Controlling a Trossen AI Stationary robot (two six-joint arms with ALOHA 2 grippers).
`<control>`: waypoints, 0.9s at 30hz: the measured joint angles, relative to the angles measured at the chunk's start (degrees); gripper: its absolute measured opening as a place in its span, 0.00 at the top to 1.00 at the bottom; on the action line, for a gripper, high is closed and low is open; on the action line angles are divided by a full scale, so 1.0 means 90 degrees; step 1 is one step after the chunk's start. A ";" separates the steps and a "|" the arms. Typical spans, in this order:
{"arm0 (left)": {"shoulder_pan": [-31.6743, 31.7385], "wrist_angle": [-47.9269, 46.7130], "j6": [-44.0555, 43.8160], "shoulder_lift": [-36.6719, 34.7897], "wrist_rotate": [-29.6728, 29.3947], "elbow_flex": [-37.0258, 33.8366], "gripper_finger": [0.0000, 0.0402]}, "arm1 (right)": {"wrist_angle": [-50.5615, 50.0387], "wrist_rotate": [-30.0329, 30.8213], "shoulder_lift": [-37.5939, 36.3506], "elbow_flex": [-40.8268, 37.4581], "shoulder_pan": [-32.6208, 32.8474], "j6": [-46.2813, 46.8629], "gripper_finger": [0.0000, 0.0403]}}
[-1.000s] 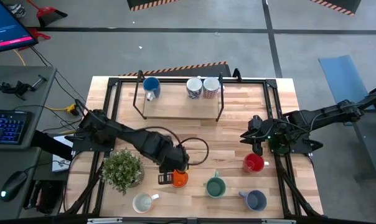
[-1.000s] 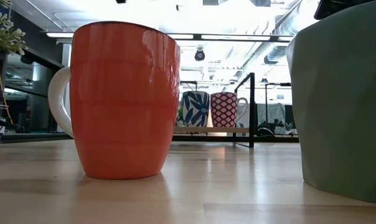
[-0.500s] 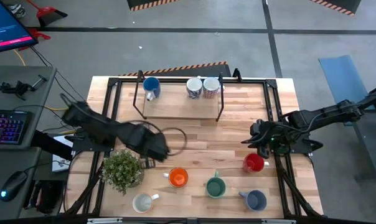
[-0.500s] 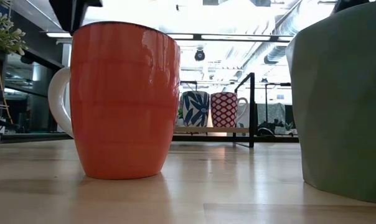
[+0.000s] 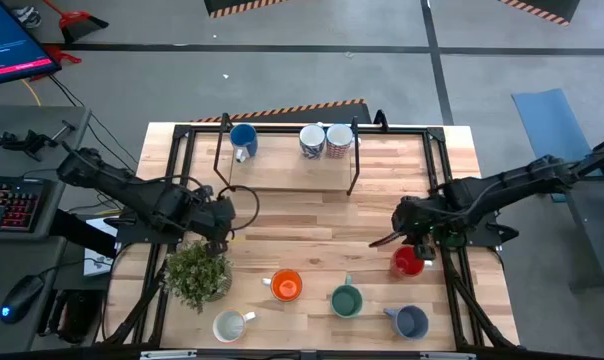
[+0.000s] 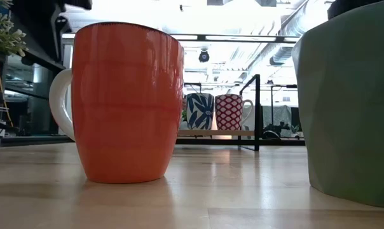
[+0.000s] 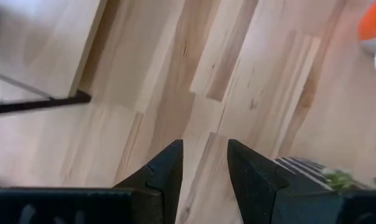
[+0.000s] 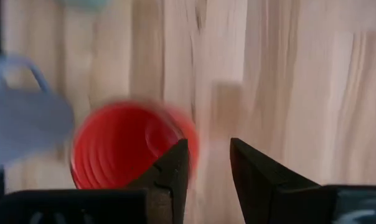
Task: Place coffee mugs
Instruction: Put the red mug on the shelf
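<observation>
My right gripper is to grab the red mug by its rim [image 5: 409, 249] next, and then it will set the mug on the wooden shelf [image 5: 287, 172].
An orange mug [image 5: 285, 285] stands upright on the table near the front, large in the low view [image 6: 125, 102]. My left gripper [image 5: 225, 222] hovers open to its far left, over bare wood [image 7: 203, 165]. A red mug [image 5: 407, 261] stands at the right. My right gripper [image 5: 402, 240] is open just above it, beside the rim [image 8: 203, 168], with only wood showing between the fingers. A green mug [image 5: 345, 299], a slate-blue mug [image 5: 410, 320] and a cream mug [image 5: 229, 325] stand along the front. A blue mug [image 5: 243, 138] and two patterned mugs [image 5: 325, 140] sit on the far shelf.
A leafy potted plant [image 5: 197, 272] stands just in front of my left gripper. The black-framed wooden shelf [image 5: 292, 170] spans the far middle of the table. Black frame rails [image 5: 450, 270] run along both table sides.
My left gripper has drawn away from the orange mug toward the table's far left and sunk a little, staying open. The orange mug stands where it was. My right gripper has tipped further downward and rolled over the red mug, hardly shifting.
</observation>
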 joint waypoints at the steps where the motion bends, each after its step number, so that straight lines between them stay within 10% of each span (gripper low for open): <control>1: 0.0000 0.0014 -0.0078 -0.0067 0.0009 -0.0081 0.71 | -0.0243 -0.0002 0.0175 0.0137 0.0000 -0.0096 0.76; 27: -0.0002 -0.0081 -0.0243 -0.0228 -0.0193 -0.0218 0.71 | 0.0788 -0.0061 0.0884 -0.0811 0.0412 0.0705 0.76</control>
